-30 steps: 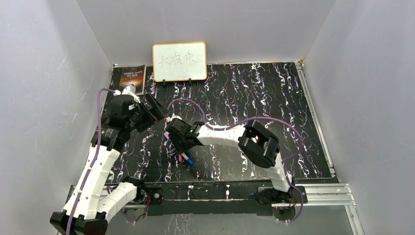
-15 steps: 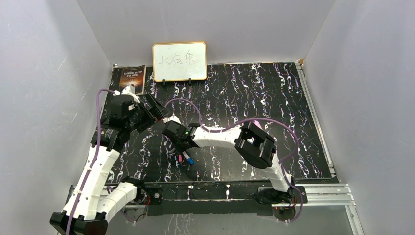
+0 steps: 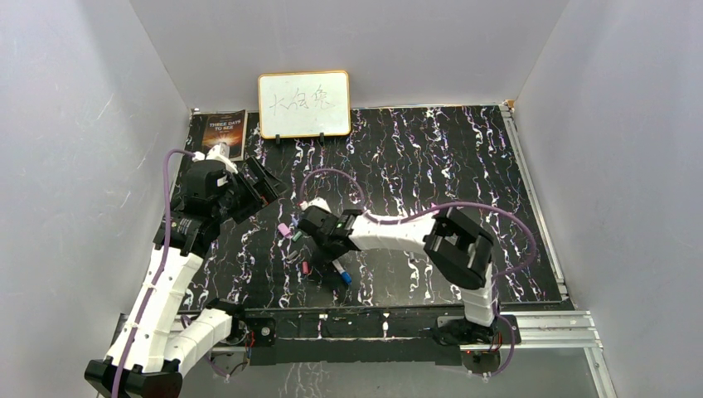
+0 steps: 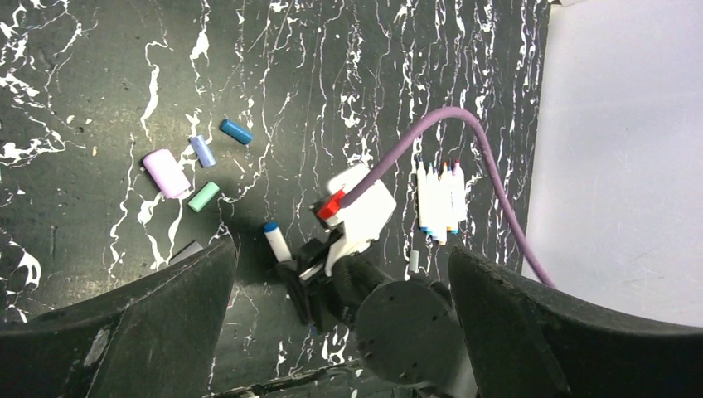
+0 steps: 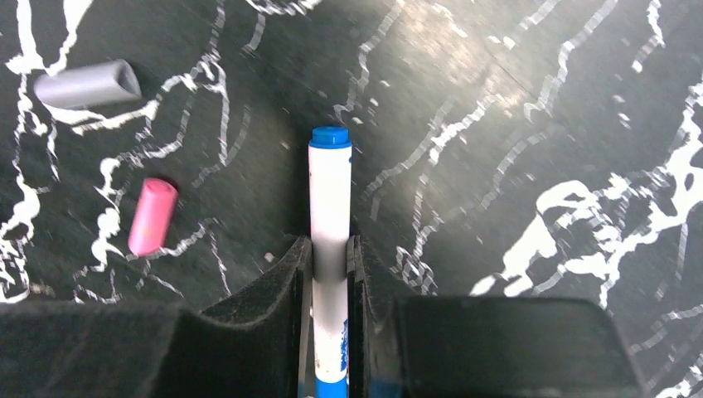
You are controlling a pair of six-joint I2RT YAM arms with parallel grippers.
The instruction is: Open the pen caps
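To pull it open, my left gripper next needs to grab the white pen's blue cap (image 3: 346,278), leaving the pen's body to my right gripper.
My right gripper (image 5: 330,249) is shut on a white pen (image 5: 330,199) with a blue end, holding it by the barrel just above the mat. It shows in the top view (image 3: 325,242) and in the left wrist view (image 4: 311,274). Loose caps lie on the mat: blue (image 4: 235,131), lavender (image 4: 202,151), pink (image 4: 166,173), teal-green (image 4: 203,196). A pink cap (image 5: 152,215) and a grey cap (image 5: 87,83) lie left of the held pen. Several white pens (image 4: 439,199) lie side by side. My left gripper (image 3: 264,186) is open and empty, raised over the mat's left.
A small whiteboard (image 3: 303,104) stands at the back, a dark book (image 3: 222,131) to its left. Grey walls close in both sides. A purple cable (image 4: 464,157) loops over the bundle of pens. A metal rail (image 3: 530,319) runs along the near edge.
My right gripper has moved to the right and slightly nearer with the blue-ended pen, uncovering loose caps on the mat to its left. The left arm has not moved.
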